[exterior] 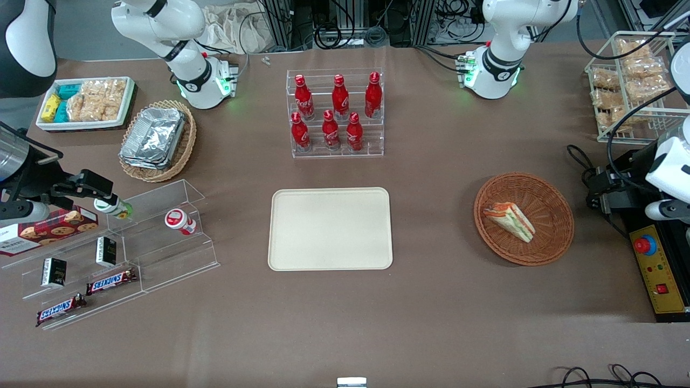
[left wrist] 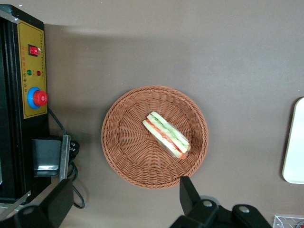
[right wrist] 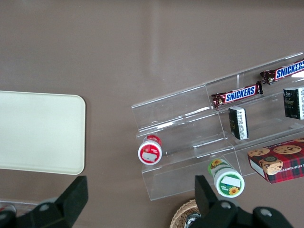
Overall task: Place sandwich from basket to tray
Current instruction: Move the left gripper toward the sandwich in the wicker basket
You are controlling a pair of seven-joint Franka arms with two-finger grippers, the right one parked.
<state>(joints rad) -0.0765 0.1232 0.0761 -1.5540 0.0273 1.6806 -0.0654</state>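
Observation:
The gripper next needs to grab the sandwich by its wrapped end (exterior: 496, 212). Then it can move the sandwich from the basket onto the tray (exterior: 330, 228).
The sandwich (exterior: 511, 220) (left wrist: 167, 135), a small white-bread wedge with orange and green layers, lies in the round reddish-brown basket (exterior: 560, 226) (left wrist: 128, 147). The flat cream tray (exterior: 330, 228) (left wrist: 295, 142) (right wrist: 40, 132) lies bare at the table's middle, beside the basket toward the parked arm's end. My gripper (exterior: 595, 189) (left wrist: 124, 197) hangs above the table just outside the basket's rim, toward the working arm's end. It is open and holds nothing, its black fingers (left wrist: 187, 190) spread wide.
A black and yellow control box (exterior: 655, 269) (left wrist: 32, 71) with a red button and cables lies under my arm. A rack of red bottles (exterior: 335, 113) stands farther from the front camera than the tray. An acrylic snack shelf (exterior: 108, 253) and foil-tray basket (exterior: 156, 140) lie toward the parked arm's end.

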